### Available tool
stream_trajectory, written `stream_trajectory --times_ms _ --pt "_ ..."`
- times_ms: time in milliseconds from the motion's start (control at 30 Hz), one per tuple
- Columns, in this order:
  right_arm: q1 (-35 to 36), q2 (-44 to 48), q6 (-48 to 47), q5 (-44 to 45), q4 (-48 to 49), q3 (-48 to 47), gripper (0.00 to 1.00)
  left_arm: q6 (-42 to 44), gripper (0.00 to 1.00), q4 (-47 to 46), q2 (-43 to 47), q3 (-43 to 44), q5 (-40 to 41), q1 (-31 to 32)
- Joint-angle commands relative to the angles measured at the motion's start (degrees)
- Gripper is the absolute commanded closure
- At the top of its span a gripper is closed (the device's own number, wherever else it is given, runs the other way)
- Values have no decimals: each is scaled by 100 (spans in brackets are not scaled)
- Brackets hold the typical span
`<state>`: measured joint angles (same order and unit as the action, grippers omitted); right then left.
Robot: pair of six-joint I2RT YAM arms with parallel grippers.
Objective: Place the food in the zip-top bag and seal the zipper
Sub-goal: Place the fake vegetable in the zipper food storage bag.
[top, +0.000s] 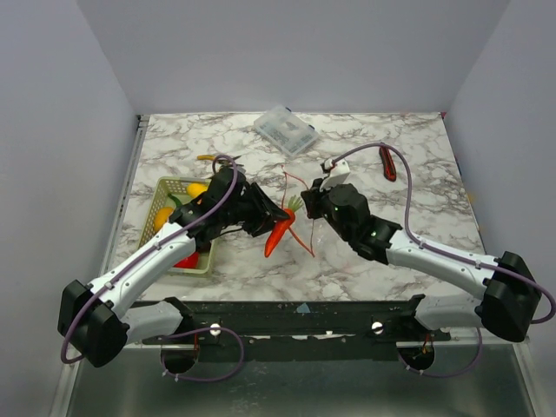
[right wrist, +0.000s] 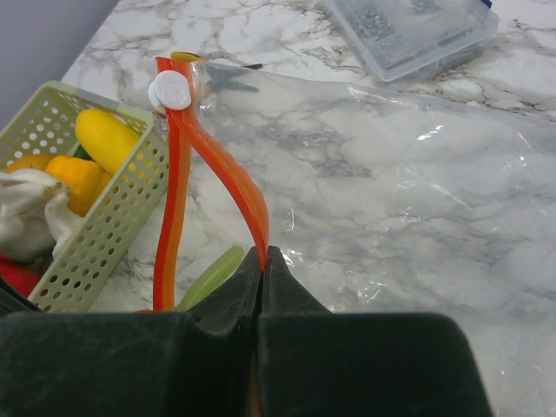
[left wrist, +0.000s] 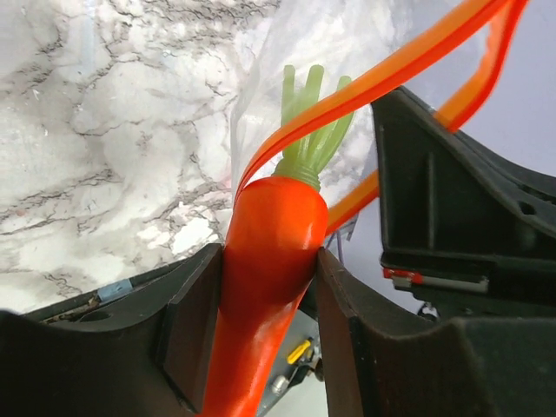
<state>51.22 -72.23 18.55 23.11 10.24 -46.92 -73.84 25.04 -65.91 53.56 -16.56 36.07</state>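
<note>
Only the carrot's green top reaches the bag's opening, and if I opened now, the carrot would drop short. My left gripper should next move about 7 cm outward and about 4 cm up to bring the carrot's orange body in before release.
My left gripper (top: 265, 219) (left wrist: 268, 254) is shut on an orange carrot (top: 279, 231) (left wrist: 271, 234), gripping it mid-body. The carrot's green top (left wrist: 308, 130) (right wrist: 208, 276) points into the mouth of the clear zip-top bag (right wrist: 391, 174). My right gripper (top: 310, 206) (right wrist: 262, 252) is shut on one red-orange strip of the zipper (right wrist: 234, 178) (top: 292, 187) (left wrist: 391, 74) and holds it up, away from the other strip (right wrist: 167, 191), so the mouth gapes. A white slider (right wrist: 169, 89) sits at the far end. More food lies in the green basket (top: 165, 195): lemon (right wrist: 106, 139), garlic (right wrist: 22, 213).
The mesh basket (right wrist: 113, 217) stands left of the bag, under my left arm. A clear lidded box (top: 285, 130) (right wrist: 408, 35) is at the back. A dark-red utility knife (top: 387, 162) lies back right. A yellow-handled tool (top: 207, 157) lies behind the basket.
</note>
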Motion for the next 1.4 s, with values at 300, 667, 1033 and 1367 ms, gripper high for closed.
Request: stream_trajectory --times_ms 300,667,1033,1367 --pt "41 -206 1793 -578 -1491 -1027 100 630 100 -375 37 555 1500 255" --pt "47 -135 2417 -931 -1737 -1115 100 441 100 -726 -8 540 1750 283" --pt "46 -9 3284 -1397 -1685 -1164 100 705 100 -1478 221 231 3009 551" --pt "37 107 3674 -1090 -1949 -1537 100 1049 92 -1932 328 -273 3517 752"
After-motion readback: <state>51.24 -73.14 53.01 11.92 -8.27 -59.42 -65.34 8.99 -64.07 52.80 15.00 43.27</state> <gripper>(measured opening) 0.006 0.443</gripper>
